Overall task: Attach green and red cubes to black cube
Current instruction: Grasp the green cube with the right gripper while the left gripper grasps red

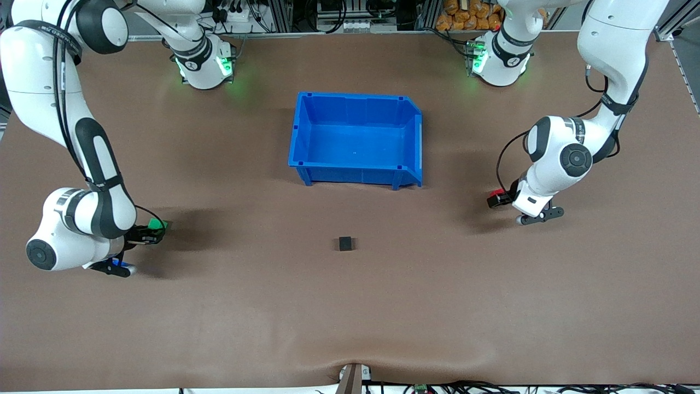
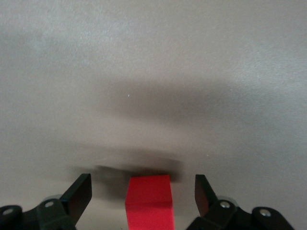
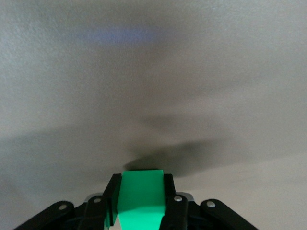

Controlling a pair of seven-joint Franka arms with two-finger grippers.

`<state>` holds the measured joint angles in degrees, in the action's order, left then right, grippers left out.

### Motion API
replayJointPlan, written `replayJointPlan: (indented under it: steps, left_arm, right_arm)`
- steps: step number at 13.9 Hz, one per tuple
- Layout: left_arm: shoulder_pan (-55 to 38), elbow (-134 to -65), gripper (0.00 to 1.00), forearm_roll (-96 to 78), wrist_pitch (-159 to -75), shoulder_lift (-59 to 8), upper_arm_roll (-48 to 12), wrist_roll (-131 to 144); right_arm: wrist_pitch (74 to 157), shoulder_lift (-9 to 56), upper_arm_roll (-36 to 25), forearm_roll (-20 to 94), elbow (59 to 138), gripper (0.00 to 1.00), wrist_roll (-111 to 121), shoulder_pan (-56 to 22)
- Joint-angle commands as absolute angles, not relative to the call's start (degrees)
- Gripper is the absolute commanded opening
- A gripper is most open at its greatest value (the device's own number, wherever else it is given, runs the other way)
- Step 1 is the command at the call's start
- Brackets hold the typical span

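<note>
I should attach the red cube (image 1: 497, 192) to the black cube (image 1: 345, 243), so I need to grab it next with my left gripper, by two opposite sides.
The black cube (image 1: 345, 243) lies on the brown table nearer the front camera than the blue bin. My left gripper (image 1: 499, 200) is low at the left arm's end of the table. Its jaws stand open on either side of the red cube (image 1: 497, 192), with a gap on each side. In the left wrist view the red cube (image 2: 148, 201) sits on the table between the fingers (image 2: 76, 194) of the left gripper (image 2: 141, 187). My right gripper (image 1: 149, 234) is shut on the green cube (image 1: 157, 224) at the right arm's end. In the right wrist view the right gripper (image 3: 141, 182) clamps the green cube (image 3: 141, 196) close above the table.
The open blue bin (image 1: 306, 137) stands in the middle of the table, nearer the robots' bases than the black cube, with nothing in it. The arms' bases (image 1: 202, 65) stand along the edge farthest from the front camera. Cables lie at the table's front edge (image 1: 350, 377).
</note>
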<state>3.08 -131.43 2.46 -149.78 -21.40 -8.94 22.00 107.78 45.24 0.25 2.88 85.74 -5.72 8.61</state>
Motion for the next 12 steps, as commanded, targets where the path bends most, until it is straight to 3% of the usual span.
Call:
replayJointPlan:
  steps: [1, 5, 8, 9, 10, 11, 12]
  left_arm:
    - [3.2, -133.3, 0.91, 2.9, -150.6, -20.3, -9.2, 24.1]
    - [3.3, -133.7, 0.7, 2.9, -150.4, -20.0, -9.2, 24.1]
    - [3.3, -133.3, 0.68, 2.9, -150.4, -20.0, -9.2, 24.1]
    - [3.3, -133.2, 0.63, 2.9, -150.4, -20.1, -9.2, 24.1]
    - [3.3, -133.2, 0.54, 2.9, -150.4, -20.2, -9.2, 24.2]
    - [3.3, -133.3, 0.39, 2.9, -150.4, -20.1, -9.2, 24.6]
    - [3.3, -133.3, 0.16, 2.9, -150.4, -20.0, -9.2, 25.2]
  right_arm:
    - [103.9, 44.3, 1.1, 4.5, 84.0, 0.0, -13.3, 7.6]
    - [101.7, 44.3, 1.6, 11.2, 80.6, 0.0, -29.7, 2.2]
    - [101.4, 44.0, 1.7, 18.2, 79.7, 0.0, -44.8, -3.3]
    - [101.7, 44.1, 1.6, 19.2, 79.5, 0.0, -50.5, -5.6]
    - [102.9, 44.5, 1.6, 20.0, 78.5, 0.0, -56.9, -8.1]
    - [106.1, 44.6, 1.6, 21.2, 77.6, 0.0, -63.1, -10.1]
    - [109.6, 44.6, 1.5, 22.6, 77.6, 0.0, -69.4, -12.4]
